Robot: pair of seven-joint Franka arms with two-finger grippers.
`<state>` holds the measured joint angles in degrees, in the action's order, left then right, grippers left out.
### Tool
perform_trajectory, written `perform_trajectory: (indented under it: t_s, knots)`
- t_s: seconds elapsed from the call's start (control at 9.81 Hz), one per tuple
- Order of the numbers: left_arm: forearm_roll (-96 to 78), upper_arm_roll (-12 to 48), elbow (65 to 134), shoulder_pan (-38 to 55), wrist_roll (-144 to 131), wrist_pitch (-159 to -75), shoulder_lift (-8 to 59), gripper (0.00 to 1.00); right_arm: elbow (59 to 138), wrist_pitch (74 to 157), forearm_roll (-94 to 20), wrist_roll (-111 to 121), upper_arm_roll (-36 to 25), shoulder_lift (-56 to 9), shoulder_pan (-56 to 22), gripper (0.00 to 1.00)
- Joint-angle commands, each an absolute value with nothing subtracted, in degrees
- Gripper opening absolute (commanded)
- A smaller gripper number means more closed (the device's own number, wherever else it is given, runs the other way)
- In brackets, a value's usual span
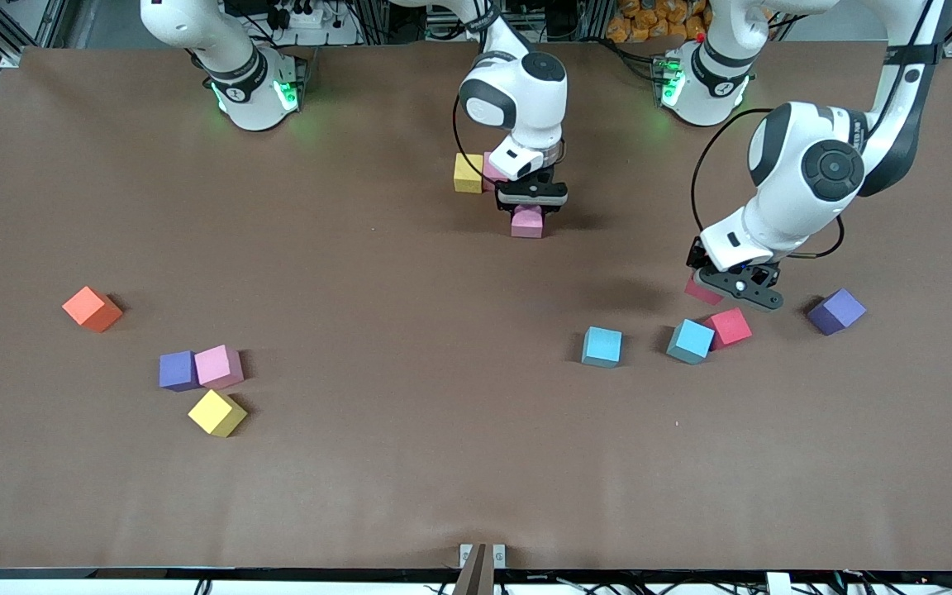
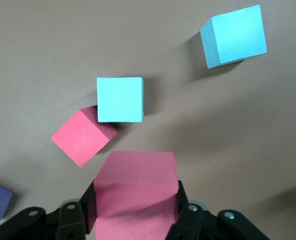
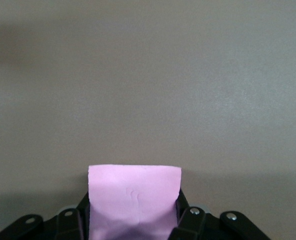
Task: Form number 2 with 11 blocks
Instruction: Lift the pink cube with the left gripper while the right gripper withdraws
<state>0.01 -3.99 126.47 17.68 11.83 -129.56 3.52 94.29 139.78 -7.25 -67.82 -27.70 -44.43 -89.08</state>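
My right gripper opens now, since the light pink block's lower edge rests on the tabletop and the block would lie flat.
My right gripper (image 1: 530,208) is shut on a light pink block (image 1: 527,223), low at the table's middle; the right wrist view shows the gripper (image 3: 133,212) and the block (image 3: 133,195). Just farther from the camera sit a yellow block (image 1: 468,173) and a pink block (image 1: 492,168), partly hidden by the arm. My left gripper (image 1: 711,289) is shut on a red block (image 1: 699,290) held above the table; the left wrist view shows the gripper (image 2: 136,212) and the block (image 2: 136,192). Below it lie a red block (image 2: 82,136) and two light blue blocks (image 2: 119,99) (image 2: 234,36).
Toward the right arm's end lie an orange block (image 1: 92,308), a purple cube (image 1: 178,370), a pink block (image 1: 219,366) and a yellow block (image 1: 216,412). Toward the left arm's end lie light blue blocks (image 1: 602,345) (image 1: 690,340), a red block (image 1: 728,327) and a purple cube (image 1: 836,311).
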Motion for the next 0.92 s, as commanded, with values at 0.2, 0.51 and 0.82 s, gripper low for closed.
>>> perform_trajectory:
  t_s: [0.2,0.51,0.82]
  knots:
    - [-1.05,-3.96,121.30,16.62,11.51,-119.29,1.58,0.17,94.92,140.45,-6.15,-70.84,-28.83,-45.35,-90.88,0.17]
    - [-1.05,-3.87,118.57,15.82,11.69,-116.28,1.67,0.17,94.48,140.36,-6.33,-71.63,-28.74,-45.35,-90.36,0.81]
    - [-1.14,-3.87,118.04,15.47,11.60,-115.23,1.50,0.17,93.78,139.66,-6.42,-71.19,-28.83,-44.83,-89.48,1.00]
